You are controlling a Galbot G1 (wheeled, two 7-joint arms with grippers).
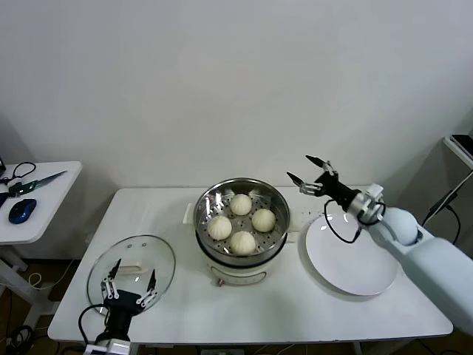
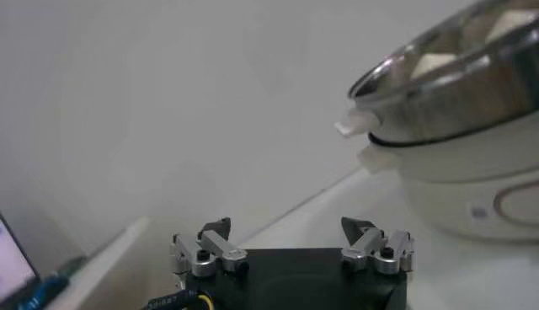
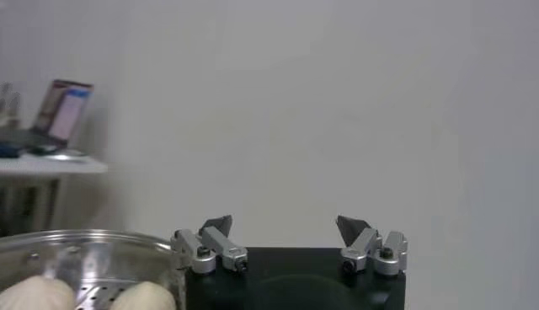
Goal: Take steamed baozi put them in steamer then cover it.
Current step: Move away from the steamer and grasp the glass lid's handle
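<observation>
The glass cover needs to go over the steamer point(image 1: 208, 200) full of baozi, so my left gripper should next pick it up by its cream bar handle point(image 1: 131, 268).
Several cream-white steamed baozi point(image 1: 242, 222) lie on the perforated tray inside the shiny steel steamer point(image 1: 208, 200) at the table's middle. The clear glass cover point(image 1: 131, 265) with its cream bar handle lies flat on the table at the front left. My left gripper point(image 1: 131, 279) hangs open well above the cover's near edge, holding nothing. My right gripper point(image 1: 309, 169) is open and empty, raised to the right of the steamer and above the plate's far side. The left wrist view shows the steamer point(image 2: 455, 88) from the side; the right wrist view catches its rim point(image 3: 84, 240) and two baozi point(image 3: 38, 295).
A flat white plate point(image 1: 351, 255) sits to the right of the steamer with nothing on it. A small side table point(image 1: 29, 200) at the far left carries a blue mouse and scissors. A white wall stands behind the table.
</observation>
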